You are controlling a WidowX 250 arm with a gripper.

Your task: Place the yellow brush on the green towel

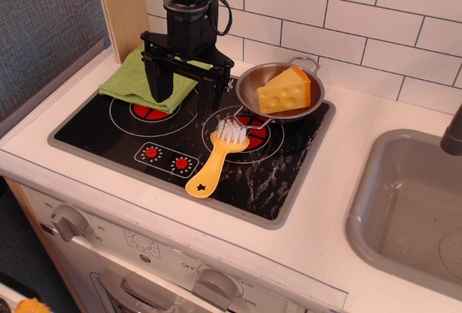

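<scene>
The brush is long and has a broad bristled head (231, 135) at one end, so my gripper next needs to grab the handle's middle (214, 161), close to the brush's head.
The yellow brush (215, 159) lies flat on the black stove top, white bristles toward the pan, handle with a black star pointing to the front. The green towel (138, 79) lies folded at the back left of the stove, over the rear-left burner. My gripper (182, 93) hangs open above the stove between the towel and the pan, its left finger over the towel's right edge. It holds nothing. The brush is in front of it and to the right.
A metal pan (254, 82) with a yellow cheese wedge (286, 91) sits at the back right of the stove (274, 176). A grey sink (404, 205) is at the right. A white tiled wall stands behind, a wooden panel at the back left.
</scene>
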